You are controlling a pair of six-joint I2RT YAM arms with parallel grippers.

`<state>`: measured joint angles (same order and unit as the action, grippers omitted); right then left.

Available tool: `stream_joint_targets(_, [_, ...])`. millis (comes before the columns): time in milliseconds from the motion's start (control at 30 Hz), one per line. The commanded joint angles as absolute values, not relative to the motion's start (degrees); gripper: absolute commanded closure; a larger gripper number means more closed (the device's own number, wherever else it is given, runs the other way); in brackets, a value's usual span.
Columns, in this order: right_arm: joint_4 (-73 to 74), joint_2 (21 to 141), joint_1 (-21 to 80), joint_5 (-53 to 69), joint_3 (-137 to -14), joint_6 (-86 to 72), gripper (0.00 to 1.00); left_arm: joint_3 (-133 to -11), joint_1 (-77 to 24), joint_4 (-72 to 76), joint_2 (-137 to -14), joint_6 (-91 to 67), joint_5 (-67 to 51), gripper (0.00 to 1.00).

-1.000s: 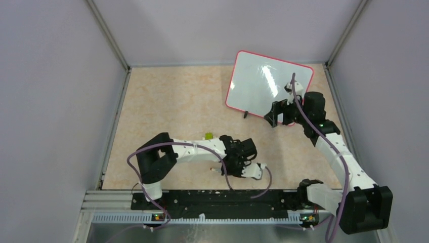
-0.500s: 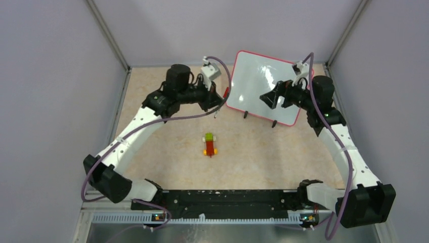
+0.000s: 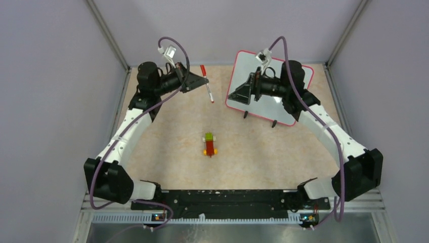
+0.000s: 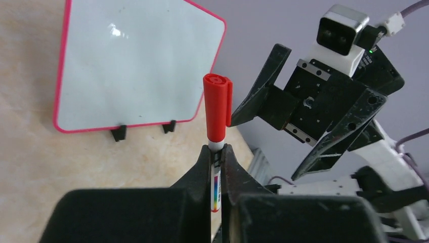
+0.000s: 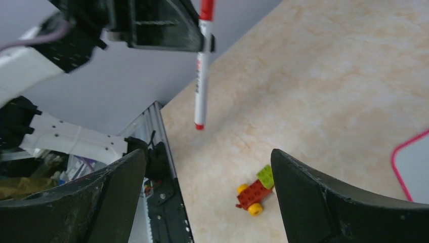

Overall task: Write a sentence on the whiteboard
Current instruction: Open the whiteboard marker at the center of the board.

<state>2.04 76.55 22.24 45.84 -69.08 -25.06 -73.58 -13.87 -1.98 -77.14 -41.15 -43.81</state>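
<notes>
The robot's right gripper needs to grab the marker next by the white end [image 3: 210, 94] [image 5: 201, 98], so that the red cap stays free for the left gripper.
The whiteboard [image 3: 281, 111] stands tilted at the back right on two black feet, its face blank; the left wrist view also has the whiteboard [image 4: 131, 66]. My left gripper [image 3: 195, 81] is raised at the back left, shut on a white marker [image 3: 207, 84] with its red cap on. From the left wrist, the marker [image 4: 218, 114] sticks out beyond the left gripper [image 4: 217, 154]. My right gripper [image 3: 242, 94] hangs open and empty in front of the board's left part, facing the marker [image 5: 202, 66]. The right gripper [image 5: 206, 152] has wide jaws.
A small toy car of red and green bricks with yellow wheels [image 3: 209, 144] lies mid-table, also seen as the toy car [image 5: 257, 190] from the right wrist. Grey walls close in the left, right and back. The arm bases' rail [image 3: 222, 200] runs along the near edge.
My left arm swung from low near the front centre up to the back left, carrying the marker. My right gripper moved from the board's lower right corner leftward across the board.
</notes>
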Motion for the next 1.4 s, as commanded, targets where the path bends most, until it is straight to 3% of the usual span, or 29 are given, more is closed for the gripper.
stream_joint_targets(0, [-2.65, 81.82, 27.07, 49.90, -78.00, -30.04, 0.11, -62.23, -11.46, 32.94, -77.32, -68.09, -51.82, 1.00])
stream_joint_targets(267, [-0.22, 87.68, 33.39, 44.51, -83.04, -29.63, 0.20, -55.37, -11.16, 50.03, -77.41, -78.51, -50.45, 1.00])
stream_joint_targets(500, [-1.84, 90.92, 35.91, 43.04, -84.59, -32.24, 0.43, -53.57, -11.16, 52.42, -77.16, -79.61, -49.75, 1.00])
stream_joint_targets(567, [-1.94, 91.34, 36.37, 43.21, -85.02, -32.41, 0.56, -53.36, -11.16, 52.77, -77.17, -79.48, -49.57, 1.00])
stream_joint_targets(700, [1.41, 90.83, 36.39, 42.29, -85.43, -29.87, 1.00, -53.17, -11.08, 50.31, -76.59, -77.30, -50.30, 0.98])
stream_joint_targets(833, [4.97, 88.88, 35.41, 45.11, -84.08, -26.97, 1.00, -55.58, -10.30, 41.33, -76.29, -68.22, -54.23, 0.61])
stream_joint_targets(1100, [24.98, 83.95, 30.07, 50.91, -80.81, -6.97, 1.00, -65.87, -6.99, 4.11, -73.43, -27.48, -62.67, 0.03])
stream_joint_targets(1367, [39.81, 82.19, 30.06, 54.91, -78.65, 8.17, 1.00, -69.93, -6.79, -15.71, -75.73, -2.22, -76.15, 0.03])
